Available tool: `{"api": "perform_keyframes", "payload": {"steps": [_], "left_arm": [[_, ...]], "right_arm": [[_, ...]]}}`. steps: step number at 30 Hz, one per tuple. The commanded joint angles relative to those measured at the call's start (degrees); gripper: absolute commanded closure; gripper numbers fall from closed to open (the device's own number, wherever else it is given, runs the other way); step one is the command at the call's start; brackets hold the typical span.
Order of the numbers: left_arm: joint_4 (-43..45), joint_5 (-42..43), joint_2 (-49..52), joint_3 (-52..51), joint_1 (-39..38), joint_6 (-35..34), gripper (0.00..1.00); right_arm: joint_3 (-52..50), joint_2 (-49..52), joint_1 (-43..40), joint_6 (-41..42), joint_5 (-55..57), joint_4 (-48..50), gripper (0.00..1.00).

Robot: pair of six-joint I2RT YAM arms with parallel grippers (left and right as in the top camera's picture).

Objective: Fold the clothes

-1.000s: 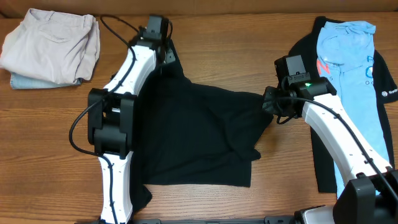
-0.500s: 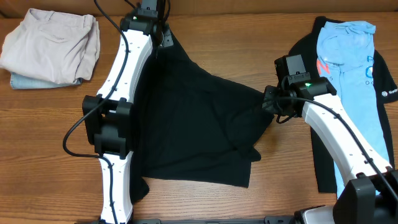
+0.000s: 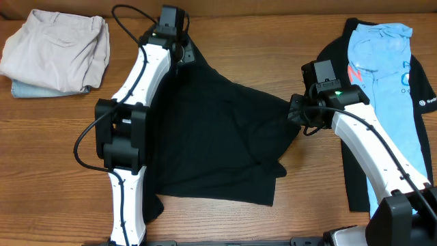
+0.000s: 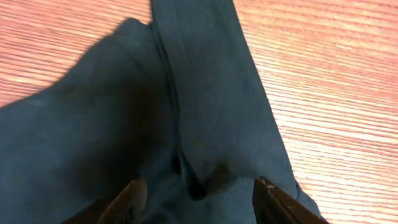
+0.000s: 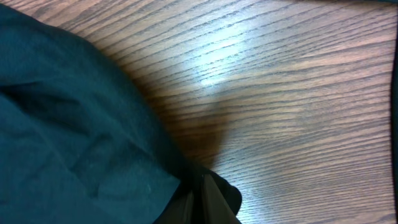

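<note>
The T-shirt needs to be spread for folding, so the robot's left gripper will next take hold of the black T-shirt's far corner fold [image 3: 184, 61] [image 4: 200, 188], opposite the right gripper's hold.
A plain black T-shirt [image 3: 218, 143] lies crumpled across the middle of the wooden table [image 3: 54, 157]. My left gripper [image 3: 181, 55] is at the shirt's far left corner. In the left wrist view it [image 4: 199, 184] stands open, its two fingers apart over a ridge of dark cloth [image 4: 205, 106] that lies loose between them. My right gripper [image 3: 295, 113] is at the shirt's right edge. The right wrist view shows it [image 5: 203, 182] shut on a bunched fold of the black shirt [image 5: 74, 124].
A beige folded garment [image 3: 58, 51] rests on a pale blue folded one [image 3: 27, 89] at the back left. At the far right a light blue printed tee [image 3: 379, 68] lies on a black shirt with a white sleeve logo [image 3: 428, 102].
My left gripper carried the shirt's corner toward the far edge, then opened and let go of it, drawing back slightly. The right gripper has stayed in place, holding the right edge.
</note>
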Motion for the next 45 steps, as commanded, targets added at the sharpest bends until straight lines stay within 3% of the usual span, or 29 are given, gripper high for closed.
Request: {"api": "perform_keyframes", "payload": {"steps": [1, 10, 17, 45], "left_arm": [[3.2, 2.3, 0.5, -3.6, 0.2, 0.2, 0.41], [7.9, 2.3, 0.5, -5.4, 0.2, 0.2, 0.45], [9.3, 2.8, 0.5, -5.4, 0.2, 0.2, 0.54], [10.6, 2.5, 2.4, -6.4, -0.1, 0.2, 0.60]], "right_arm": [[1.1, -0.7, -0.2, 0.0, 0.9, 0.4, 0.96], [1.1, -0.7, -0.2, 0.0, 0.8, 0.5, 0.96], [1.1, -0.7, -0.2, 0.0, 0.8, 0.5, 0.96], [1.1, -0.7, -0.2, 0.0, 0.9, 0.8, 0.96]]}}
